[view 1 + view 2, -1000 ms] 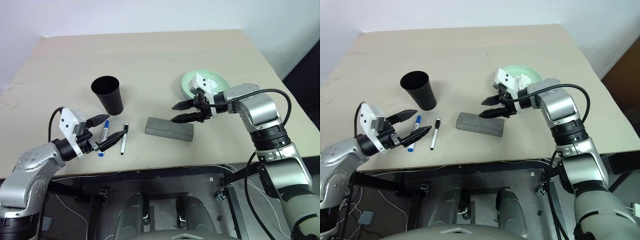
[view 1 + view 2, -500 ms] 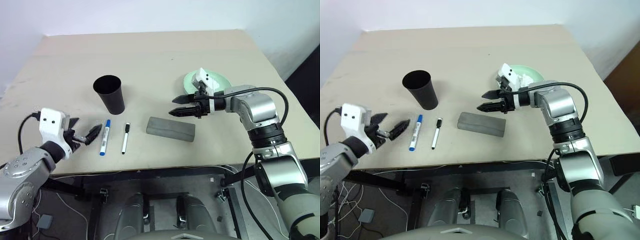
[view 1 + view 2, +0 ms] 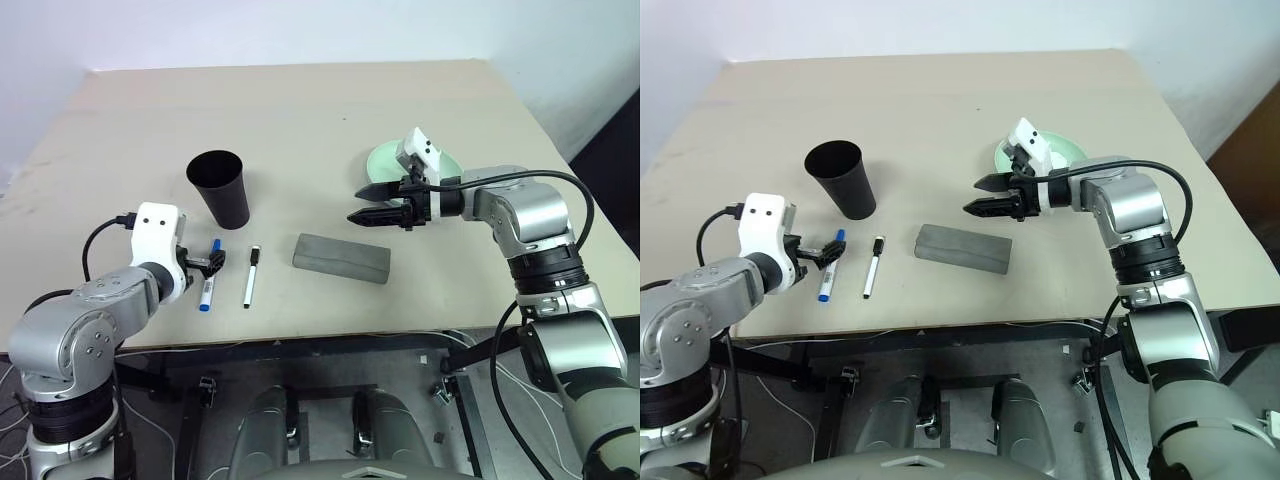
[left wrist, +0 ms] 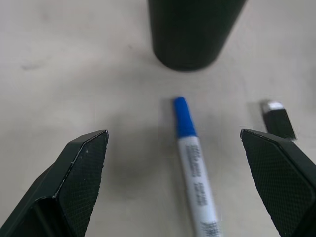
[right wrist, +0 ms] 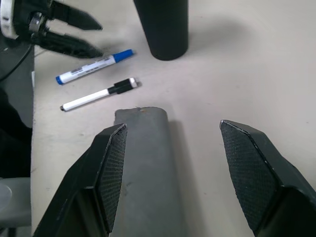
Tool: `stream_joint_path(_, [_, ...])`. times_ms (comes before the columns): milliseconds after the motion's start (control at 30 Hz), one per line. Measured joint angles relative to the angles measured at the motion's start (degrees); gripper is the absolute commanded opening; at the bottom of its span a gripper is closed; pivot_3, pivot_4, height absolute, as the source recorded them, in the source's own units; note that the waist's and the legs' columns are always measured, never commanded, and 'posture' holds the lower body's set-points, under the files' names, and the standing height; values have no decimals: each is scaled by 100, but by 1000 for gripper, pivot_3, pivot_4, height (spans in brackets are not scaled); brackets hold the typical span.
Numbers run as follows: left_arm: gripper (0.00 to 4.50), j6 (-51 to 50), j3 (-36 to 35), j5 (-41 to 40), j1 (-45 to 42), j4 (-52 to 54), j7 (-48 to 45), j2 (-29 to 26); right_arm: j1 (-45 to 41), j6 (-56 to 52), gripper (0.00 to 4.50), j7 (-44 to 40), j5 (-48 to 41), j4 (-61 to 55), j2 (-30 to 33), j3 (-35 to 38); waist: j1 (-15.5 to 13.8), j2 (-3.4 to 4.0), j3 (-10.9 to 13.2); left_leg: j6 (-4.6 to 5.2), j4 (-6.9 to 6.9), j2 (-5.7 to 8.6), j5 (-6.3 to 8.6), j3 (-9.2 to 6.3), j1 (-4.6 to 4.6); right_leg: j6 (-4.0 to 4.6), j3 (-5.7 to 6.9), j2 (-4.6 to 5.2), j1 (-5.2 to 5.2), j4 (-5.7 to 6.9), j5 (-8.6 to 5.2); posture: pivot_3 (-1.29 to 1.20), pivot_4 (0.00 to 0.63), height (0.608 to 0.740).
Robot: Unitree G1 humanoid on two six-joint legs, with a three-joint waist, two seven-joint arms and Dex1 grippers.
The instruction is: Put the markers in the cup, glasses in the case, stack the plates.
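Observation:
It isn't time to close on the blue-capped marker's body yet: my left gripper's fingers are above the marker's white body [image 3: 207, 291] [image 4: 198, 185] and need to go lower first.
The black cup [image 3: 220, 187] stands upright at the left. Just in front of it lie two markers, one blue-capped [image 3: 210, 275] and one black-capped [image 3: 250, 277]. My left gripper [image 3: 205, 262] is open and low over the table, its fingers either side of the blue-capped marker [image 4: 195, 163] and apart from it. The grey case [image 3: 341, 258] lies shut in the middle. My right gripper [image 3: 370, 205] hovers open above the case's far end [image 5: 148, 163], holding nothing. A mint green plate [image 3: 385, 160] sits behind it, partly covered by the wrist. The glasses are out of view.
The tan table [image 3: 300, 110] stretches bare behind the cup and the plate. Its front edge [image 3: 300, 340] runs just below the markers and the case. Black cables hang by both arms.
My left gripper has swung round from pointing across the front edge to pointing forward at the blue-capped marker, and has sunk lower. My right gripper has turned slightly and stays open.

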State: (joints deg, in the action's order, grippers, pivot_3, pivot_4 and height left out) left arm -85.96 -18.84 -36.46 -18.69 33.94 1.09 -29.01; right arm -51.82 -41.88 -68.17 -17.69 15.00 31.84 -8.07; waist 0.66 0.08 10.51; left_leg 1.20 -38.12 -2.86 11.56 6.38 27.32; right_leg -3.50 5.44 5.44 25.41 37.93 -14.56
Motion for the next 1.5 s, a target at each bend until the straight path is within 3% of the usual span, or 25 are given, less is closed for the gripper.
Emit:
stream_joint_path(133, [4500, -578, -6, 30, -142, -7, 159, 178, 36, -113, 3165, 53, -79, -129, 79, 6, 7, -1, 0, 1, 0, -2, -3, -1, -1, -2, -1, -6, 0, 2, 1, 0, 150, 701])
stream_joint_path(500, [4500, -608, 9, -415, 57, -107, 686, 225, 40, -137, 3165, 216, -138, -145, 100, 11, -7, -2, 1, -17, 0, -1, 1, -7, -3, 1, -1, 7, 0, 4, 0, 0, 150, 701])
stream_joint_path(767, [4500, -563, -21, -1091, 228, -172, 1003, -81, 39, -133, 3165, 321, -142, -140, 100, 11, 22, -2, 1, -18, 1, -2, 2, -7, -7, 9, -2, 9, 0, 4, -4, 0, 150, 701])
stream_joint_path(867, [3977, -570, -11, -1321, 253, -173, 1089, -182, 33, -133, 3185, 373, -154, -131, 95, 11, 10, -2, 1, -18, 1, 0, 2, -7, -7, 19, -2, 12, -1, 4, -10, 0, 150, 701])
stream_joint_path(1233, [400, -573, -105, -1432, 162, -382, 1584, -123, 19, -156, 3185, 573, -176, -70, 76, 41, 2, -2, 1, -19, 2, 1, 3, -9, -17, 22, -2, 14, -8, 5, -10, 0, 150, 701])
stream_joint_path(1500, [287, -584, -108, -1549, 135, -425, 1682, -151, 20, -147, 3185, 556, -276, -73, 75, 41, 3, -1, 0, -20, 3, 1, 4, -10, -17, 23, -5, 16, -7, 4, -10, 0, 150, 701])
